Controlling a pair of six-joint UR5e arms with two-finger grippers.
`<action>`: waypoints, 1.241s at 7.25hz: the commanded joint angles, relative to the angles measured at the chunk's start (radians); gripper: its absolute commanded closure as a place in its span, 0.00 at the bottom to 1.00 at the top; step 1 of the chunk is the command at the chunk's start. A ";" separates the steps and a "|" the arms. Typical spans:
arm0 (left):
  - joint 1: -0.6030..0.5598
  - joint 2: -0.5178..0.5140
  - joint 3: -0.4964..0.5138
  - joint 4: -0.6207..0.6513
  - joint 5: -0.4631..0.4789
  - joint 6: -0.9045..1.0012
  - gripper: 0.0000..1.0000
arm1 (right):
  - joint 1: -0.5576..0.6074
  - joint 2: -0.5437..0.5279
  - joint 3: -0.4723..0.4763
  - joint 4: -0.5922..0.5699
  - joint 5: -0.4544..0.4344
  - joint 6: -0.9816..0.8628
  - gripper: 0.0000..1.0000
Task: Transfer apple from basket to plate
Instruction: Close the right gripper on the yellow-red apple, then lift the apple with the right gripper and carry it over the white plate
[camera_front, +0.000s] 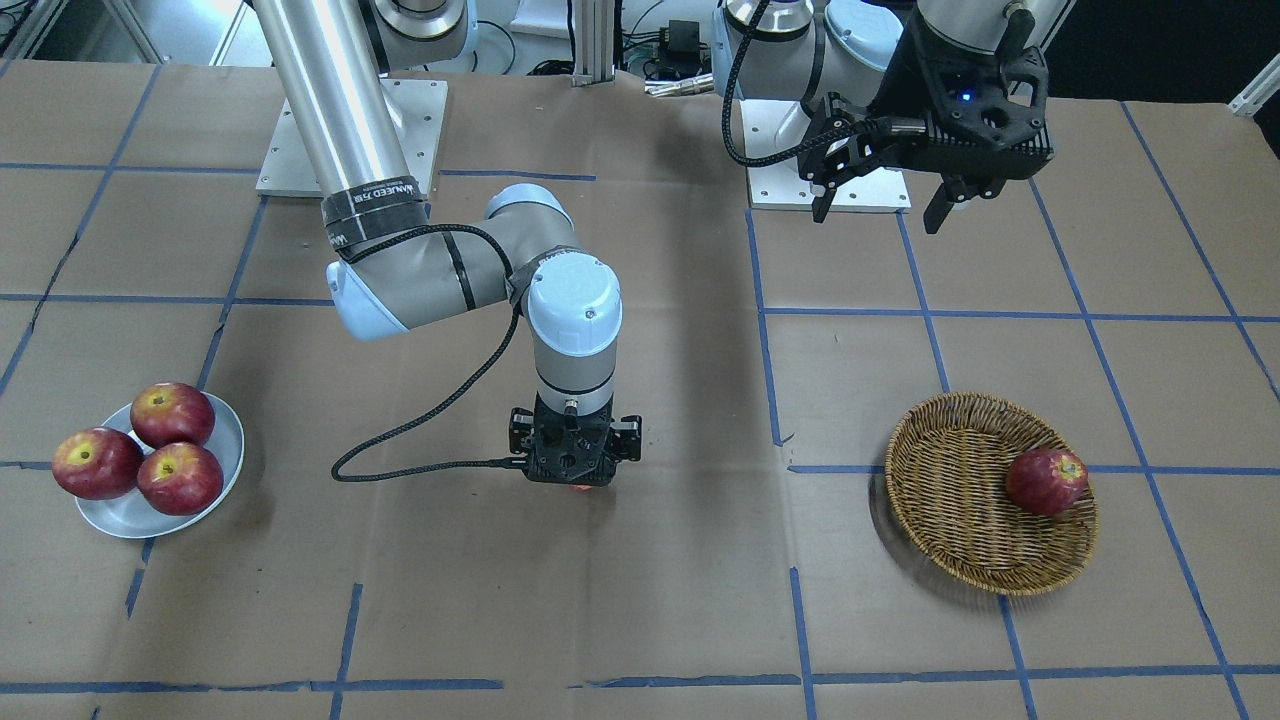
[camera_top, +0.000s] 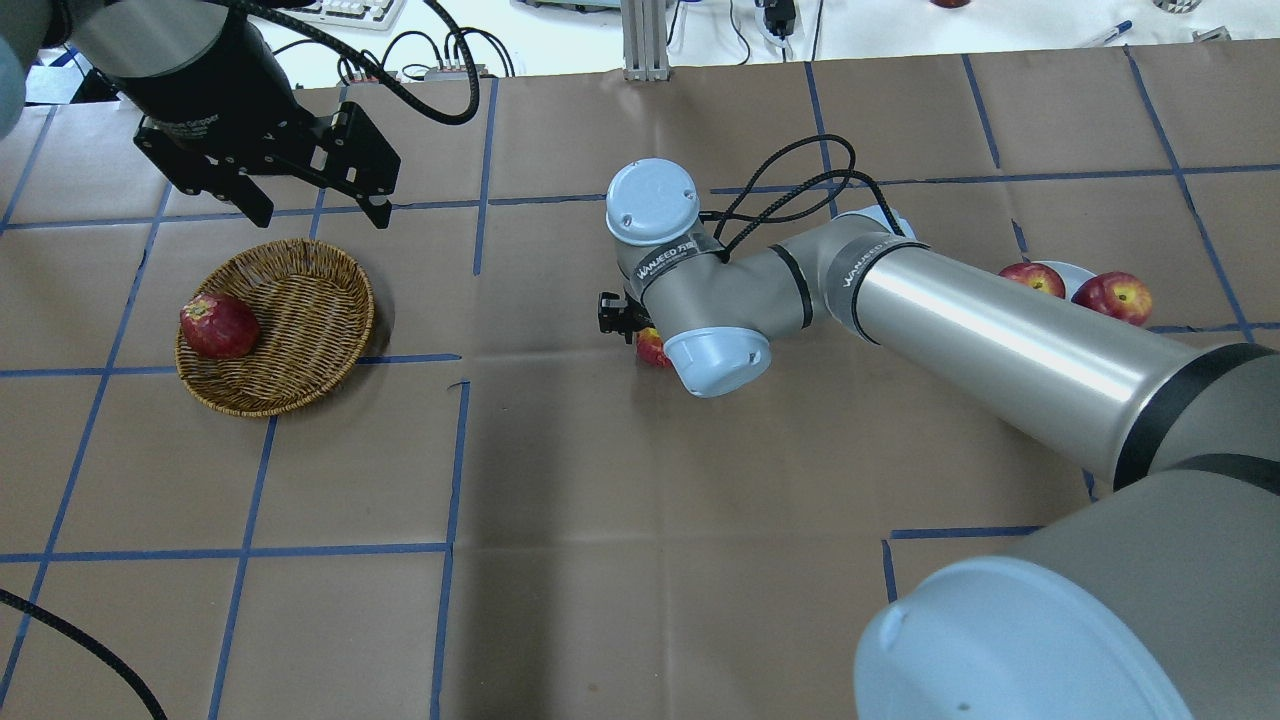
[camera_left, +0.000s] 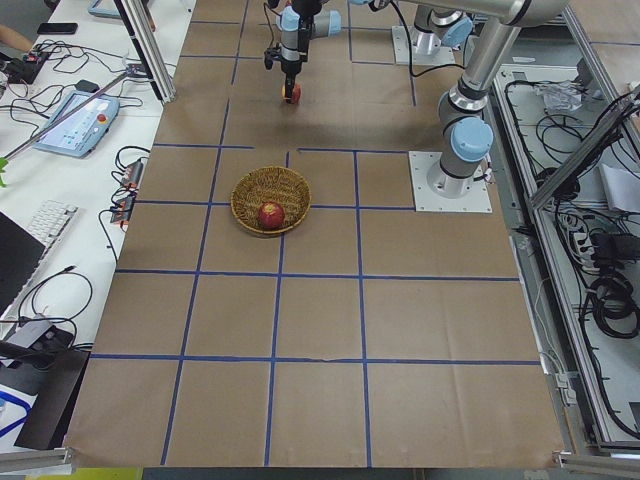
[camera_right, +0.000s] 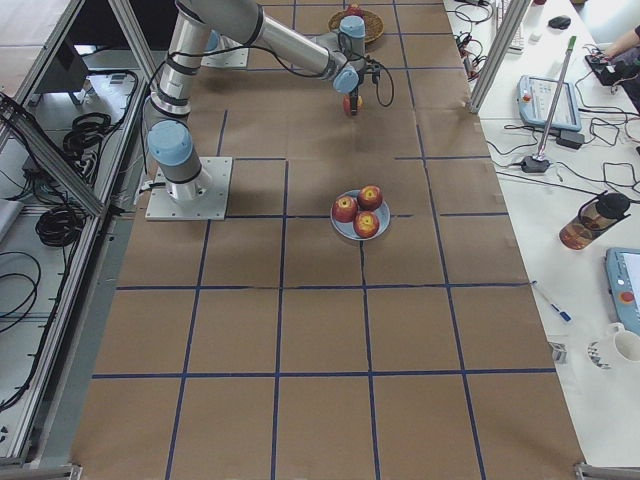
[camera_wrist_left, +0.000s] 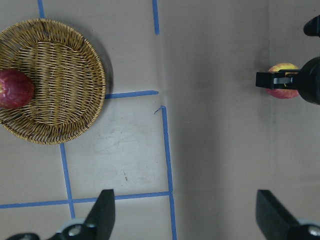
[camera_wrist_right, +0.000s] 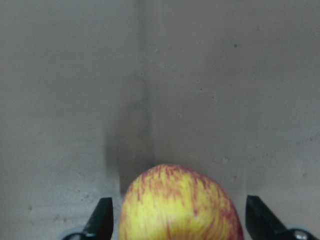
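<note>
The pale yellow-red apple needs to go to the plate (camera_front: 144, 516), so I should next grab it by its round sides with my right gripper.
The pale yellow-red apple (camera_wrist_right: 180, 205) lies on the brown paper at mid-table; it also shows in the left wrist view (camera_wrist_left: 282, 80) and the overhead view (camera_top: 650, 347). My right gripper (camera_wrist_right: 177, 220) points straight down over it, open, with one finger on each side of the apple and small gaps. The wicker basket (camera_front: 950, 480) holds one dark red apple (camera_front: 1045, 482). My left gripper (camera_front: 878, 215) hangs open and empty, high behind the basket. The grey-white plate (camera_front: 130, 515) at the other end carries three red apples.
The robot's base plates (camera_front: 830, 190) stand at the back edge of the table. The right arm's elbow and forearm (camera_top: 950, 320) stretch over the table between the plate and the middle. Blue tape lines grid the brown paper.
</note>
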 joint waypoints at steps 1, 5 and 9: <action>0.001 0.000 0.000 0.001 0.000 0.000 0.01 | -0.003 -0.001 -0.003 0.000 -0.010 -0.001 0.38; 0.001 0.000 0.000 0.001 0.000 -0.002 0.01 | -0.087 -0.088 -0.052 0.081 -0.007 -0.058 0.38; -0.001 0.000 0.000 -0.001 -0.002 0.000 0.01 | -0.506 -0.266 -0.041 0.311 -0.001 -0.629 0.37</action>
